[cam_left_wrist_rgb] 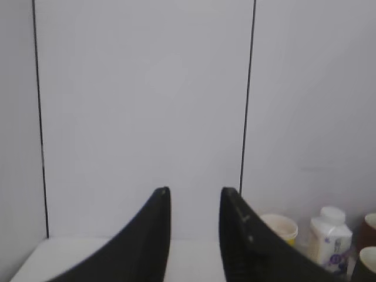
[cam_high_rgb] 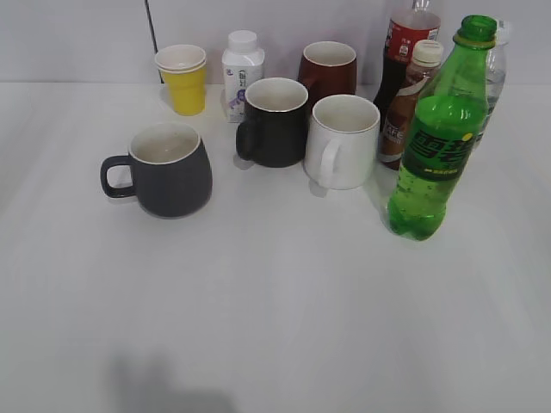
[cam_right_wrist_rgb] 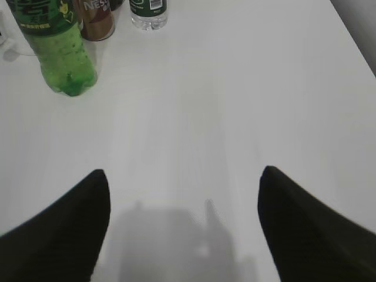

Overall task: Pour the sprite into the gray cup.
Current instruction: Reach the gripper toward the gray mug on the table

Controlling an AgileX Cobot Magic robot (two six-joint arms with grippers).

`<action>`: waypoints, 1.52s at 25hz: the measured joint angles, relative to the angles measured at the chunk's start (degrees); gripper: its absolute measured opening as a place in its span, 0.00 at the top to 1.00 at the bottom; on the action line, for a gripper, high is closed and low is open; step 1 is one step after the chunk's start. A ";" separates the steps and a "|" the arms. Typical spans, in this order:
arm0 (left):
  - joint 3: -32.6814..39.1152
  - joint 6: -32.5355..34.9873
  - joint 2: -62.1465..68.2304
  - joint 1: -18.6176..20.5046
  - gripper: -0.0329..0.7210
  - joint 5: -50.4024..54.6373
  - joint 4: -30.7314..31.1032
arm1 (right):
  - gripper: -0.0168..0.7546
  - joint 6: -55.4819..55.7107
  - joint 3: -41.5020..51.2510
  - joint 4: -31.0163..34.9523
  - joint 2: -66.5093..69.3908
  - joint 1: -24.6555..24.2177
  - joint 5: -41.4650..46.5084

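Observation:
My left gripper grabs the cup by its slim handle (cam_high_rgb: 117,177) at the side next, since the gray cup's body (cam_high_rgb: 174,179) is wide and round.
The sprite (cam_high_rgb: 441,138), a tall green bottle with a green cap, stands upright at the right of the table. Its lower part also shows in the right wrist view (cam_right_wrist_rgb: 56,50) at the top left. The gray cup (cam_high_rgb: 170,169), dark matte with a cream inside and its handle to the left, stands at the left. Neither gripper shows in the exterior view. My left gripper (cam_left_wrist_rgb: 195,191) is open and empty, held high and facing the back wall. My right gripper (cam_right_wrist_rgb: 183,173) is open wide and empty over bare table, well short of the sprite.
A black mug (cam_high_rgb: 274,121), a white mug (cam_high_rgb: 343,140) and a brown mug (cam_high_rgb: 328,70) stand mid-table. A yellow cup (cam_high_rgb: 183,77) and a white bottle (cam_high_rgb: 242,71) stand behind. A cola bottle (cam_high_rgb: 403,52), a coffee bottle (cam_high_rgb: 410,99) and a clear bottle (cam_right_wrist_rgb: 148,13) crowd behind the sprite.

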 joint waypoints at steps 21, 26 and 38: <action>2.99 0.00 59.60 -3.53 0.65 -43.34 2.80 | 0.22 0.00 0.00 0.47 0.00 0.00 0.00; 10.64 0.00 66.47 -9.49 0.65 -53.75 3.24 | 0.22 0.00 0.00 0.48 0.00 0.00 0.00; 11.44 4.01 83.31 -12.33 0.59 -71.22 7.51 | 0.22 0.00 0.00 0.66 0.00 0.00 0.00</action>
